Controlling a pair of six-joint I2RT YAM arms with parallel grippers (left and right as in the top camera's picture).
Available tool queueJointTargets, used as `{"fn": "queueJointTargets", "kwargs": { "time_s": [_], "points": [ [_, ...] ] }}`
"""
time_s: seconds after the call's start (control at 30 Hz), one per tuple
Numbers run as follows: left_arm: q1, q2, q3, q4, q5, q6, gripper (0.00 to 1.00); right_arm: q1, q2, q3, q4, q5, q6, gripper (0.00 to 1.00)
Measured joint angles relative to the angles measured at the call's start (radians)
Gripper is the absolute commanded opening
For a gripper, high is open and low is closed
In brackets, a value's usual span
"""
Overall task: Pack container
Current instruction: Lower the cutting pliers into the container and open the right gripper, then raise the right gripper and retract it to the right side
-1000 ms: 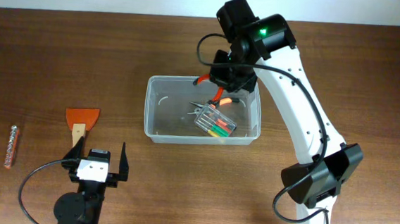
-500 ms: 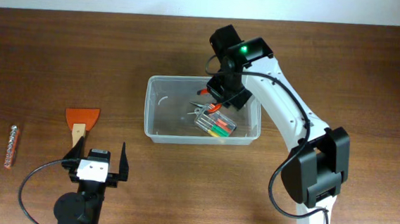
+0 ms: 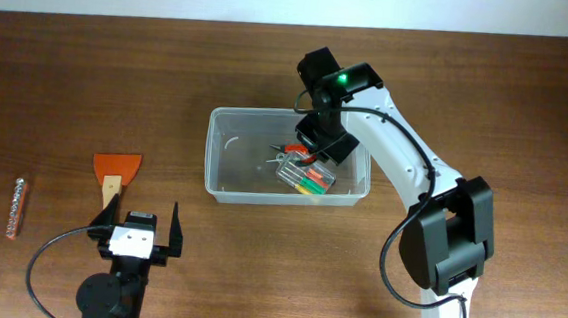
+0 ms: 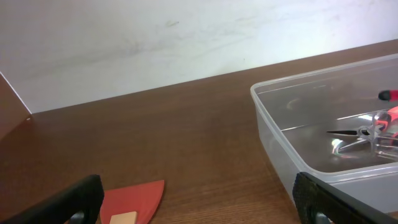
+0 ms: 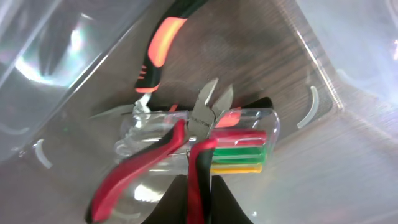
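The robot's right gripper needs to let go of the cutters, because their blades and splayed handle are inside the container's sides and the cutters would fall inside if it opened now.
The clear container (image 3: 210, 154) stands mid-table; its near corner also shows in the left wrist view (image 4: 273, 124). My right gripper (image 3: 315, 144) is down inside it, shut on one red-and-black handle of a pair of cutters (image 5: 200, 127), which hangs just above a small clear case of green, yellow and red bits (image 5: 249, 146). The other cutter handle splays out to the left. Orange-handled pliers (image 5: 163, 37) lie on the container floor beyond. My left gripper (image 3: 142, 231) rests open near the front edge, holding nothing (image 4: 196, 211).
An orange scraper with a wooden handle (image 3: 116, 170) lies left of the container, just ahead of the left gripper (image 4: 134, 199). A thin reddish strip of bits (image 3: 17, 208) lies at the far left.
The right arm has come down and slightly left into the container, bringing the cutters over the bit case. The left arm has not moved.
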Motion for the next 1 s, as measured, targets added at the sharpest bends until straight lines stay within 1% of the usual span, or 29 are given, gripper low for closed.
{"fn": "queueJointTargets", "kwargs": {
  "time_s": [0.2, 0.3, 0.5, 0.6, 0.67, 0.7, 0.73, 0.87, 1.0],
  "points": [
    [0.000, 0.000, 0.000, 0.000, 0.000, 0.000, 0.99, 0.000, 0.001, -0.019, 0.029, 0.008, 0.000, 0.12],
    [0.000, 0.000, 0.000, 0.000, 0.000, 0.000, 0.99, 0.000, 0.001, -0.019, 0.045, 0.012, 0.003, 0.18],
    [0.000, 0.000, 0.000, 0.000, 0.000, 0.000, 0.99, 0.000, 0.001, -0.019, 0.054, 0.019, 0.003, 0.20],
    [0.000, 0.000, 0.000, 0.000, 0.000, 0.000, 0.99, 0.000, 0.001, -0.019, 0.058, 0.020, 0.005, 0.27],
    [0.000, 0.000, 0.000, 0.000, 0.000, 0.000, 0.99, 0.000, 0.001, -0.019, 0.061, 0.022, 0.007, 0.37],
    [0.000, 0.000, 0.000, 0.000, 0.000, 0.000, 0.99, 0.000, 0.001, -0.019, 0.063, 0.022, 0.007, 0.45],
    [0.000, 0.000, 0.000, 0.000, 0.000, 0.000, 0.99, 0.000, 0.001, -0.019, 0.067, 0.023, -0.001, 0.50],
    [0.000, 0.000, 0.000, 0.000, 0.000, 0.000, 0.99, -0.004, 0.001, -0.018, 0.071, 0.022, 0.003, 0.63],
    [0.000, 0.000, 0.000, 0.000, 0.000, 0.000, 0.99, -0.022, 0.002, 0.024, 0.062, 0.017, -0.032, 0.77]
  ]
}}
